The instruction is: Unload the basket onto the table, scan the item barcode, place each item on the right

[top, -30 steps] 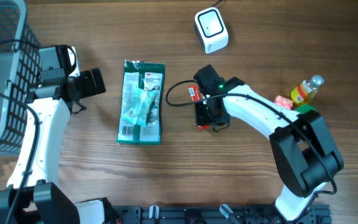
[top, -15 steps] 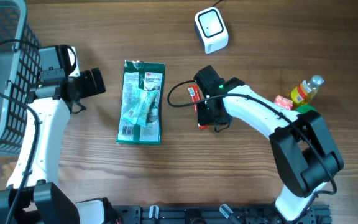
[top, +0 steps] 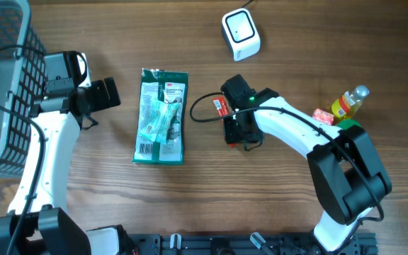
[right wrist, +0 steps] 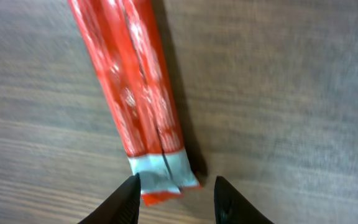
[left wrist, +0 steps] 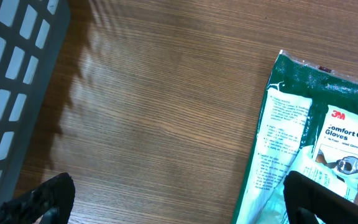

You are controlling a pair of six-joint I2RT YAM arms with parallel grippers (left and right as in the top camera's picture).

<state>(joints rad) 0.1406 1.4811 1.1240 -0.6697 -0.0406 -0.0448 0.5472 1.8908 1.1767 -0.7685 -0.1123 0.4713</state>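
My right gripper should reach the red coffee packet (right wrist: 132,81) and grab its pale sealed end (right wrist: 163,173), so that the packet's long body stays open to the scanner.
A long red coffee packet (right wrist: 132,81) lies flat on the wooden table, its pale sealed end pointing at my right gripper (right wrist: 174,198). The gripper's jaws stand partly open on either side of that end. The left fingertip (right wrist: 124,200) overlaps the packet's edge and the right one stands clear. From overhead, the right gripper (top: 238,133) covers most of the red packet (top: 220,106). A white scanner (top: 240,34) sits at the back. My left gripper (top: 103,94) is wide open and empty, left of a green glove package (top: 161,117).
A grey mesh basket (top: 6,85) stands at the far left, near my left arm. A yellow bottle (top: 349,103) and a small red item (top: 322,115) are at the right. The green glove package (left wrist: 316,149) lies to the right of my left gripper, clear of its fingertips.
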